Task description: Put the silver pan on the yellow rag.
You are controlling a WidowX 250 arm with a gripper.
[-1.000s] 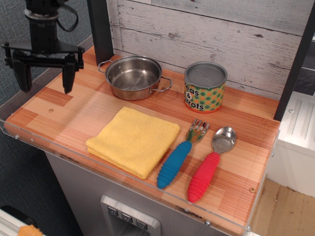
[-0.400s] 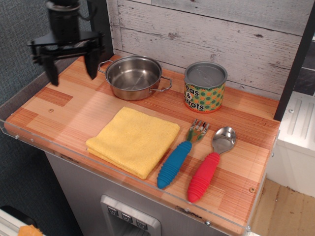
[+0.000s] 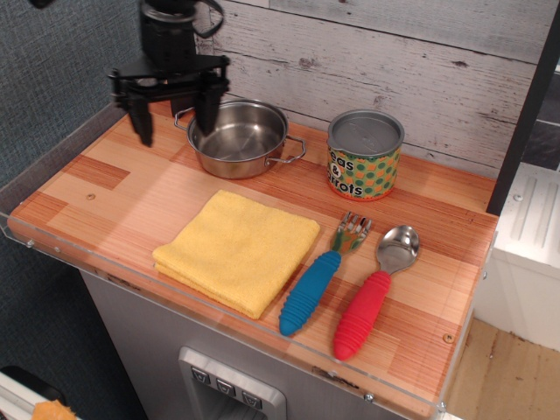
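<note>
The gripper will next take hold of the silver pan by its rim point(image 3: 192, 131) beside a wire handle, so that it can set the pan on the yellow rag point(image 3: 237, 249).
The silver pan point(image 3: 239, 137) stands at the back of the wooden counter, empty, with thin wire loop handles at its left and right. The yellow rag point(image 3: 237, 249) lies folded in front of it, near the counter's front edge, with nothing on it. My gripper point(image 3: 174, 129) is open, fingers pointing down, over the pan's left rim and handle. One fingertip point(image 3: 142, 136) hangs outside the pan to the left, the other is over the inside of the pan, just right of the left rim. It holds nothing.
A polka-dot tin can point(image 3: 364, 155) with a grey lid stands right of the pan. A blue-handled fork point(image 3: 319, 279) and a red-handled spoon point(image 3: 372, 293) lie right of the rag. A wood-plank wall point(image 3: 376, 52) is behind, a dark post point(image 3: 525, 114) at right.
My gripper has moved right and toward the back, from over the counter's left edge to over the pan's left rim. It stays open. Pan and rag have not moved.
</note>
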